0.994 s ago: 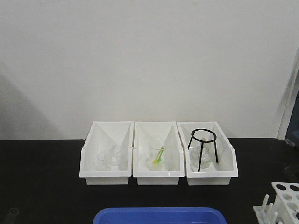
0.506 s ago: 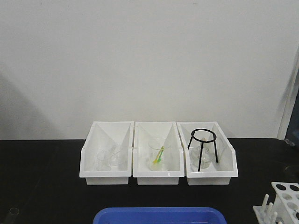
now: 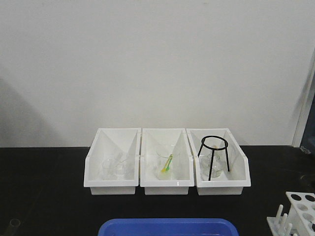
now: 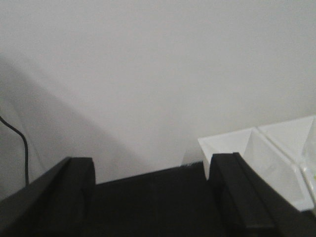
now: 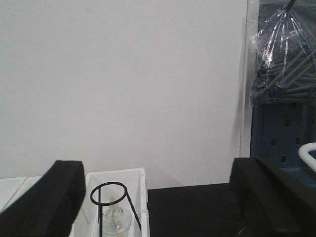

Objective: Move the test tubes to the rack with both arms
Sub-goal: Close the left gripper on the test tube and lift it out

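My left gripper grabs the test tube by its upper body below the opening [image 3: 12, 228] next, to transfer the test tube to the rack [image 3: 298, 211].
In the front view, the open mouth of one clear test tube [image 3: 14, 224] shows at the bottom left edge of the black table. The white rack [image 3: 298, 211], with round holes and upright pegs, stands at the bottom right corner, partly cut off. Neither arm shows in that view. In the left wrist view my left gripper [image 4: 153, 197] is open and empty above the black table, its right finger [image 4: 232, 197] in front of the leftmost white bin [image 4: 266, 148]. In the right wrist view my right gripper [image 5: 158, 197] is open and empty.
Three white bins [image 3: 166, 184] stand in a row at mid-table. They hold glass beakers [image 3: 114, 167], a yellow-green tool [image 3: 168, 163] and a black tripod ring stand [image 3: 213, 157], which also shows in the right wrist view [image 5: 111, 197]. A blue tray [image 3: 167, 227] lies at the front edge.
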Controlling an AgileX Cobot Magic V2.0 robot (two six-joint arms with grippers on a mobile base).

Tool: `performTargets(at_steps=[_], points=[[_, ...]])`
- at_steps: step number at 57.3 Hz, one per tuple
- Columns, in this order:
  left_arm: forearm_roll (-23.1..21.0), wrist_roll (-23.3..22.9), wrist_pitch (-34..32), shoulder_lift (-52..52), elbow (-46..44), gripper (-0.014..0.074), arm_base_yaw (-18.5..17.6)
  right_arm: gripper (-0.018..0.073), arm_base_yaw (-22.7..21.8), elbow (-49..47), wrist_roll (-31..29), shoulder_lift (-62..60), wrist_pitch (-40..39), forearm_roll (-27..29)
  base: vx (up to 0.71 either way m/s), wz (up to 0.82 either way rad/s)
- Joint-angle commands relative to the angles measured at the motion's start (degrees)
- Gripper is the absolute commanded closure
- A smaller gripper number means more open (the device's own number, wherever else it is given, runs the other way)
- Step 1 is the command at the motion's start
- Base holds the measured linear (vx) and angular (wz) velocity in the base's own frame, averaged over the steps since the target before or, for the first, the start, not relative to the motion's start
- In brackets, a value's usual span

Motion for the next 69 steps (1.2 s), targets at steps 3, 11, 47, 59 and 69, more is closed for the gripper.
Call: performTargets(at_steps=[3,11,47,59,69], points=[[0.8,6.6,2.5,-0.3,-1.7,0.0026,0.0,-0.0048,0.0,-1.9,-0.1,-0.2,-4.6,-0.2,0.00,0.00],[0.0,11.1,2.8,-0.8,3.8,0.0026,0.0,0.0006,0.0,-1.9,-0.3,-0.2,-4.6,-0.3,0.00,0.00],[0.0,12.6,-29.6,4.0,34.4,0.0026,-5.1,0.0092,0.0,-1.9,-0.5,4.4,-5.4,-0.3,0.00,0.00],[-1.5,12.5,-34.1,13.7,30.5,0.0026,-5.1,0.0092,0.0,-1.9,-0.5,4.4,-5.7,-0.3,0.00,0.00],[-3.3,13.0,-40.4,21.5,27.3,0.0026,-5.1,0.0092,0.0,-1.9,-0.5,4.4,-5.7,-0.3,0.00,0.00]])
